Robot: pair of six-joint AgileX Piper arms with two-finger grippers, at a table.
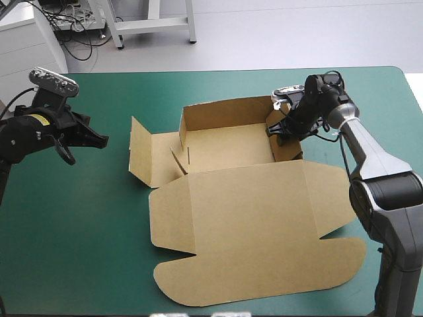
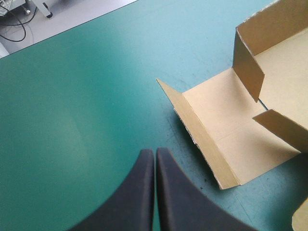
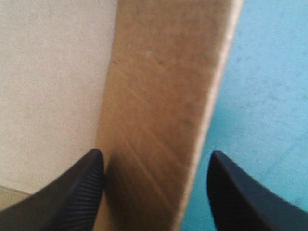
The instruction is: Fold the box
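Observation:
My right gripper is to grab the upright side of the box by its top edge point(image 3: 209, 113) next, to keep the box steady while I fold its flat side panel.
The brown box point(image 1: 244, 198) lies in the middle of the teal-green cover. Its back wall point(image 1: 225, 112) and right wall point(image 1: 289, 150) stand upright, and the left side panel point(image 1: 155, 158) lies down with its end flap raised. The lid point(image 1: 258, 251) is flat toward the table's front. My right gripper point(image 1: 276, 129) is open partway along the right wall; in its wrist view the gripper point(image 3: 156, 159) straddles the wall's top edge point(image 3: 163, 96). My left gripper point(image 1: 100, 140) hovers left of the box, shut and holding nothing; its wrist view shows the gripper point(image 2: 155, 155) short of the left panel point(image 2: 226, 125).
Bare teal-green cover point(image 1: 79, 231) stretches left of the box, under and in front of the left arm. A narrower bare strip point(image 1: 390, 105) runs right of the box to the table's right edge. The lid's rounded front flap reaches close to the table's front edge.

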